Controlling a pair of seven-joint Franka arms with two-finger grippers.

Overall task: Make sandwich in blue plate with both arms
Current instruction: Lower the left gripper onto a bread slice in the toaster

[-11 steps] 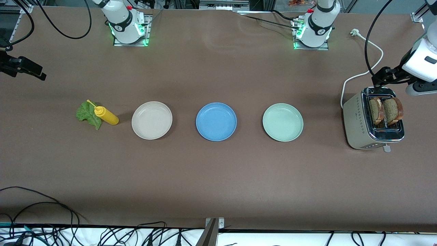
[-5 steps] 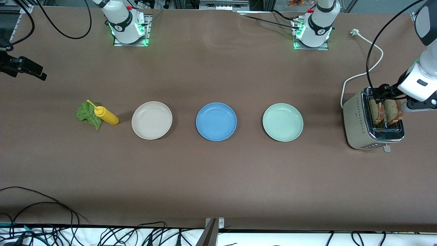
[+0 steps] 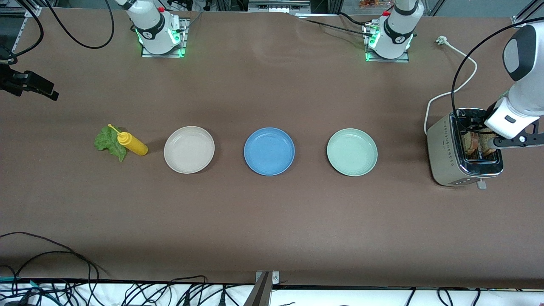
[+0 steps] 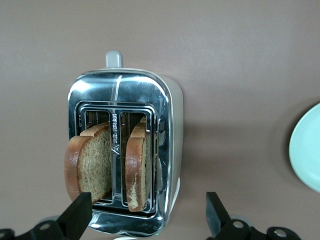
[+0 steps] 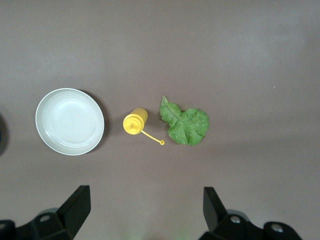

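I need to grab a bread slice next with my left gripper by its crust edge above the toaster slot [image 3: 470, 143]. Then I can start the sandwich on the blue plate [image 3: 269, 151].
Two brown bread slices [image 4: 92, 165] [image 4: 137, 170] stand upright in the slots of a silver toaster [image 3: 446, 157] at the left arm's end of the table. My left gripper [image 4: 147, 207] hangs open just over the toaster, its fingers spread wider than both slices and touching neither; in the front view the left gripper [image 3: 476, 127] hides part of the bread. The blue plate [image 3: 269, 151] sits bare mid-table. A green lettuce leaf [image 3: 108, 142] [image 5: 187, 125] lies at the right arm's end. My right gripper [image 5: 145, 200] [image 3: 42, 88] waits open, high over the table by the lettuce.
A yellow squeeze bottle [image 3: 134, 145] [image 5: 135, 121] lies against the lettuce. A beige plate [image 3: 189, 149] and a mint-green plate [image 3: 352, 152] flank the blue one, all in one row. The toaster's white cord [image 3: 450, 91] loops toward the left arm's base.
The left arm has swung in and come down, carrying its open gripper from beside the toaster to right over the bread slices. The right arm has barely moved.
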